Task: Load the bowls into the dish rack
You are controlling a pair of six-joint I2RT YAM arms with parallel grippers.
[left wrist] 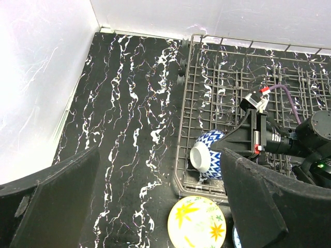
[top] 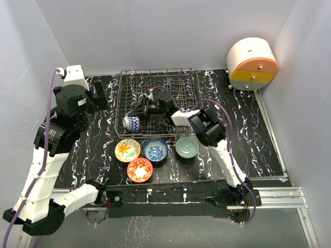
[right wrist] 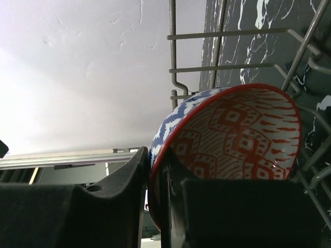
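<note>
The bowl lies on its side inside the rack's corner wires and would stay in the rack (top: 178, 85), so the right gripper should open now.
The dark wire dish rack (top: 178, 85) stands at the back middle of the table. My right gripper (top: 138, 116) reaches into its front left corner, shut on the rim of a bowl (top: 131, 122) with a red patterned inside (right wrist: 243, 134) and a blue-white outside (left wrist: 209, 155), held on its edge. The right gripper (right wrist: 155, 181) pinches the rim between both fingers. In front of the rack lie the yellow-orange floral bowl (top: 127, 150), the blue-white bowl (top: 155, 150), the grey-green bowl (top: 186, 148) and the orange-red bowl (top: 139, 169). My left gripper (top: 98, 95) is open and empty, left of the rack.
The round white-orange-yellow drawer unit (top: 252, 64) stands at the back right corner. White walls close the table on three sides. The yellow floral bowl (left wrist: 199, 223) lies just outside the rack's front edge (left wrist: 207, 194). Rack wires (right wrist: 222, 36) rise beside the held bowl.
</note>
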